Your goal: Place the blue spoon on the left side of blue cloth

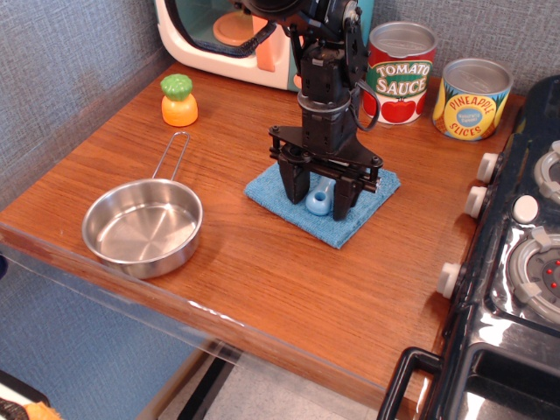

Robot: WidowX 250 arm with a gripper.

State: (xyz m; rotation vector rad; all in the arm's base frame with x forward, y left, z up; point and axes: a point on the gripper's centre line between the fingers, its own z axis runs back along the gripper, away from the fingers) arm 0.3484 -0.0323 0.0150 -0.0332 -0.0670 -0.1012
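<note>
The robot's gripper will next move the blue spoon from its spot on the blue cloth, so it will grab the spoon by its handle (326, 185).
The blue spoon (318, 200) lies on the blue cloth (289, 194) in the middle of the wooden counter. Only its light-blue handle end with the hole shows; the bowl is hidden behind my gripper. My gripper (320, 199) stands upright over the cloth, open, with one finger (295, 185) on each side of the spoon handle. It is not closed on the spoon.
A steel pan (143, 226) sits at the front left. A toy orange-and-green fruit (178, 100) is at the back left, a toy microwave (232, 35) behind. Two cans (399, 61) (472, 98) stand at the back right. A stove (525, 254) borders the right.
</note>
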